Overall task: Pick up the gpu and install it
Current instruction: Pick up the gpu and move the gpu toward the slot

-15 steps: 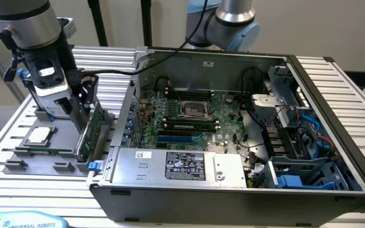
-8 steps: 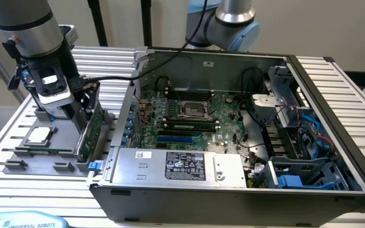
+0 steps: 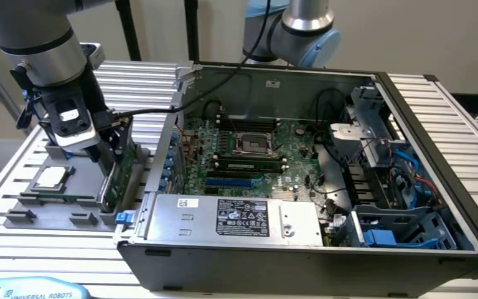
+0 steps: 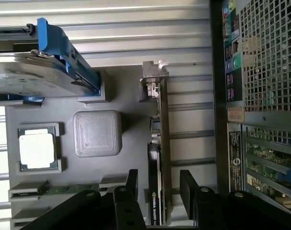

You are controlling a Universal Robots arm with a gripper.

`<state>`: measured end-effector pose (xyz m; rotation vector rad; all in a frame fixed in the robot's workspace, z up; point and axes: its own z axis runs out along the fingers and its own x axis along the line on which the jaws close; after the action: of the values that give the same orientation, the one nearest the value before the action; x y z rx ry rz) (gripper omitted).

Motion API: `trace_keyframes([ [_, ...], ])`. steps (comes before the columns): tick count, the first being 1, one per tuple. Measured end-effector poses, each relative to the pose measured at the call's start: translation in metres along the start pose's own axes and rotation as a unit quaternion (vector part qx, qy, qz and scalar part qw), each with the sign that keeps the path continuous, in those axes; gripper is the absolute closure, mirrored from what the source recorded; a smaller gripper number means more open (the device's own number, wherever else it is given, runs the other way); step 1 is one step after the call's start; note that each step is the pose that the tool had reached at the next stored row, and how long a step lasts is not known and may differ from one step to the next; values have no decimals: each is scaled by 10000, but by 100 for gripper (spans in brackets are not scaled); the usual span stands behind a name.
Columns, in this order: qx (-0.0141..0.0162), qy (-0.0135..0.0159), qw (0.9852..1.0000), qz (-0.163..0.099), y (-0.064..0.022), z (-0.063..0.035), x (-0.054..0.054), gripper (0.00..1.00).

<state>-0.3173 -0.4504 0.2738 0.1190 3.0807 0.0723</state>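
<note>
My fingertips are still above the GPU's top edge [image 4: 155, 182] in the wrist view, so it is too early to close on the GPU. My gripper lowers first, then closes.
The gpu [image 4: 158, 143] stands on its edge in a slot of the grey holder tray [image 4: 131, 103], its silver bracket at the end away from the gripper. In the exterior view the gpu [image 3: 122, 171] shows as a green board just outside the computer case's wall, on the exterior view's left. My gripper [image 4: 160, 189] is open and straddles the card's near end. One black finger [image 4: 132, 184] is on each side, with a visible gap between each finger and the card. The gripper [image 3: 109, 157] hangs low over the tray.
The open computer case [image 3: 305, 249] shows its motherboard [image 3: 248, 152] with a blue slot [image 3: 234, 182]. On the tray sit a square silver processor chip [image 4: 38, 151], a memory stick [image 4: 64, 189], a ribbed grey block [image 4: 97, 133] and a silver hard drive with blue rails [image 4: 40, 72].
</note>
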Motion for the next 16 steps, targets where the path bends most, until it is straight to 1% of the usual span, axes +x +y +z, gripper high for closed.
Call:
trace_keyframes([
  [16,2,-4,10000,42,-6,291,18,52],
])
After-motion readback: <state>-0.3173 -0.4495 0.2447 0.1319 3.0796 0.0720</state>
